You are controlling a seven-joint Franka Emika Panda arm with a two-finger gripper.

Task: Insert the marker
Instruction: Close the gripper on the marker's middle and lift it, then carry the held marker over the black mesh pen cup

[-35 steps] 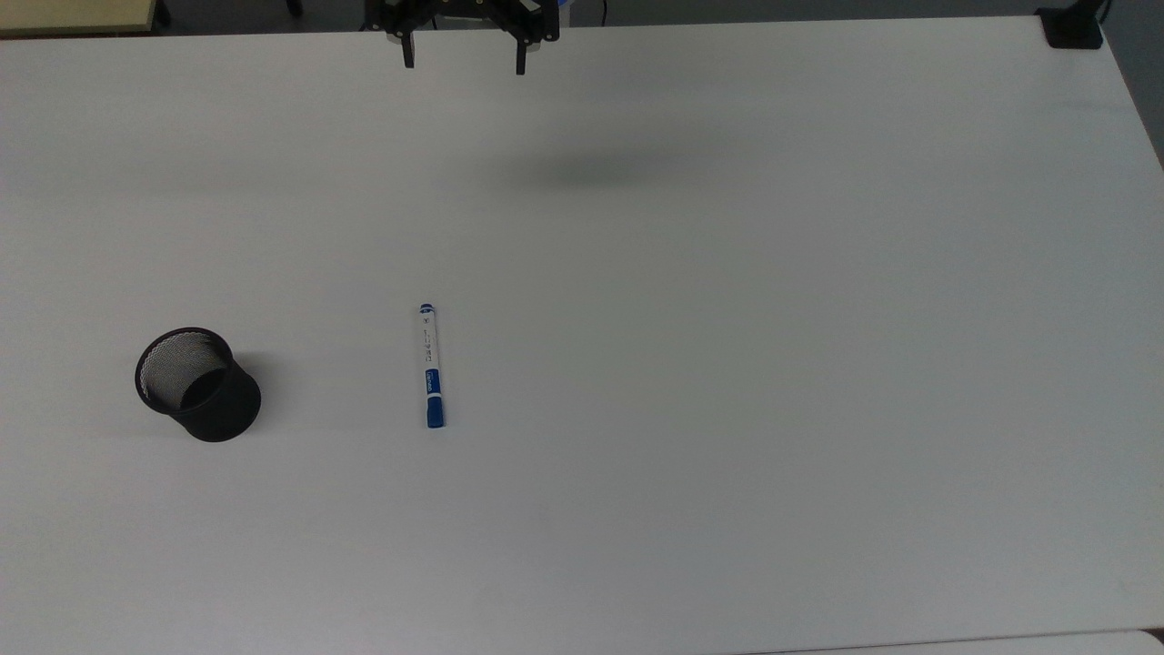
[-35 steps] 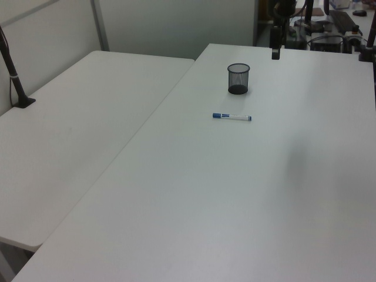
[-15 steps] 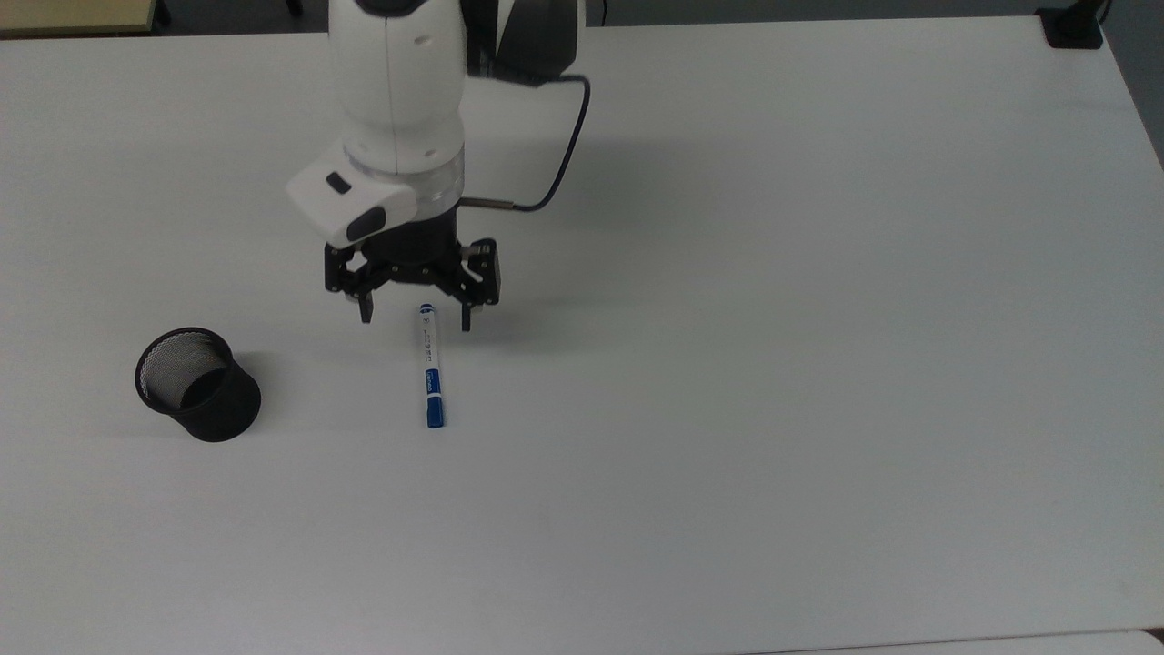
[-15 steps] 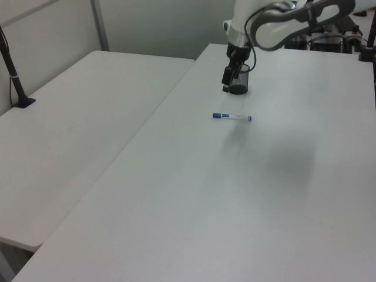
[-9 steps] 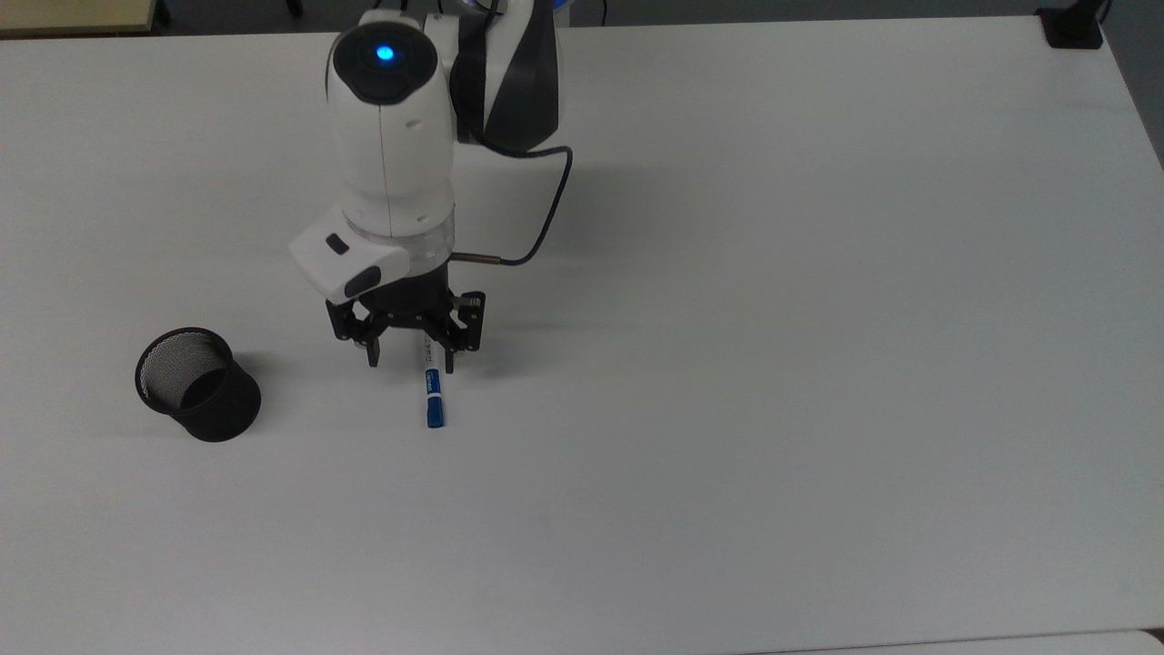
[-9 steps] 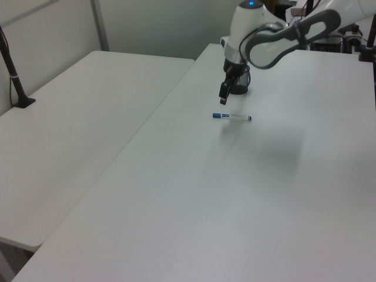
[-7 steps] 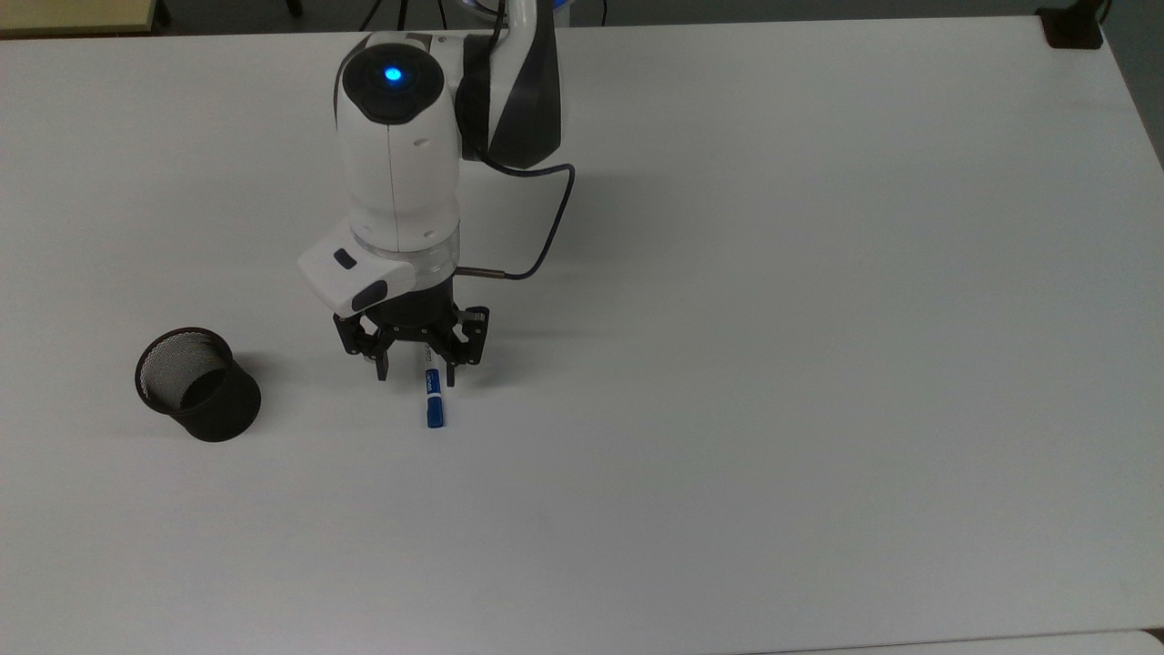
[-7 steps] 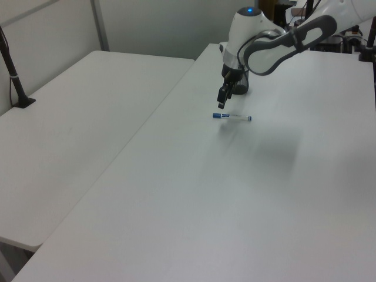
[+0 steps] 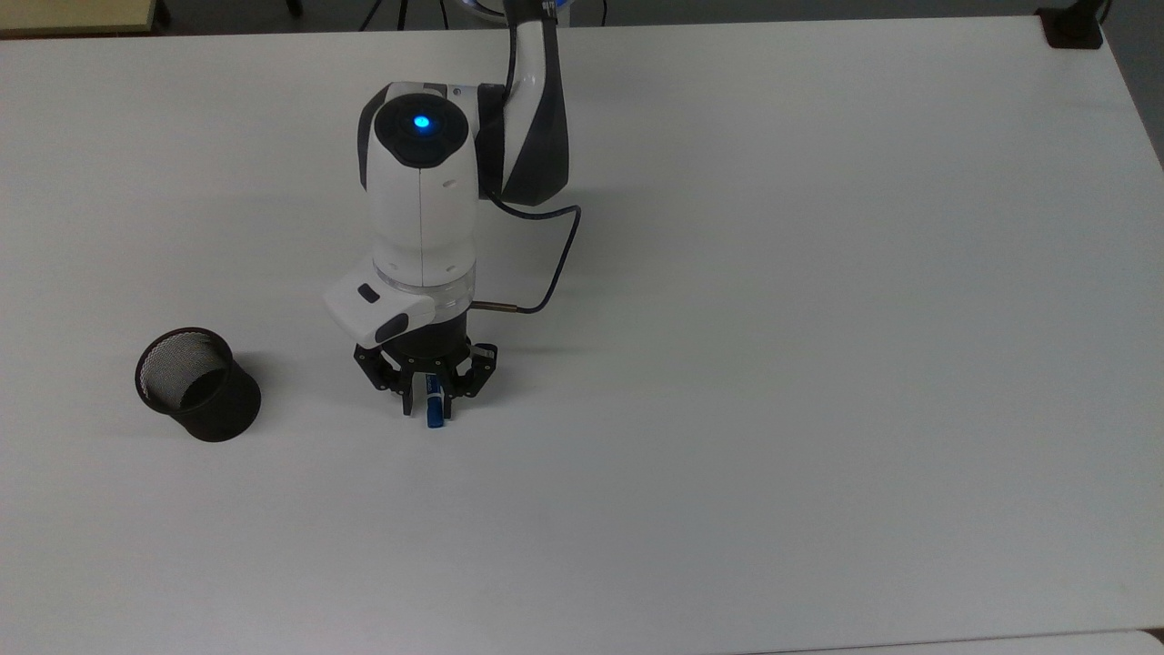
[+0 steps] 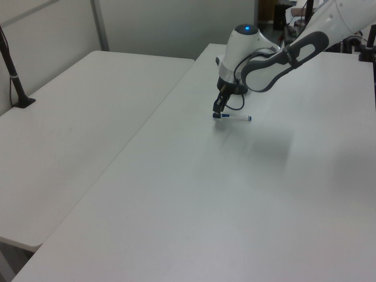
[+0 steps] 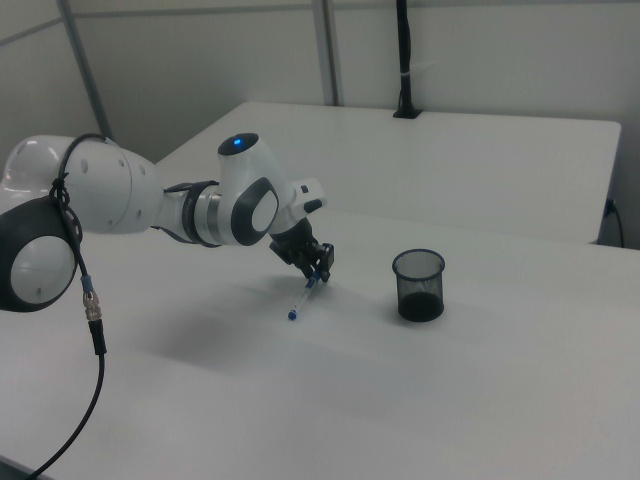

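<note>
The gripper will next grab the marker by its blue end with the cap, to put the marker into the black mesh cup.
The marker [image 9: 436, 418] lies flat on the white table [image 9: 773, 364]; in the top view the gripper body covers most of its white barrel and only its blue cap pokes out. My gripper [image 9: 427, 407] is low over that cap end, open, one finger on each side of the barrel with a small gap. In the left view the gripper [image 10: 218, 113] is over the left end of the marker [image 10: 238, 117]. The right view has the marker [image 11: 299, 302] running down-left from the gripper [image 11: 320, 271]. A black mesh cup [image 9: 232, 405] stands upright, well to the top view's left of the marker.
The mesh cup [image 11: 418, 292] stands to the right view's right of the gripper with bare table between. A second white table [image 10: 76, 123] adjoins on the left view's left. A black post [image 11: 404, 60] is clamped at the far table edge.
The arm has come in from the top view's upper edge and lowered over the marker, sliding toward its cap end. The fingers stand closer together than before. Marker and cup have not moved.
</note>
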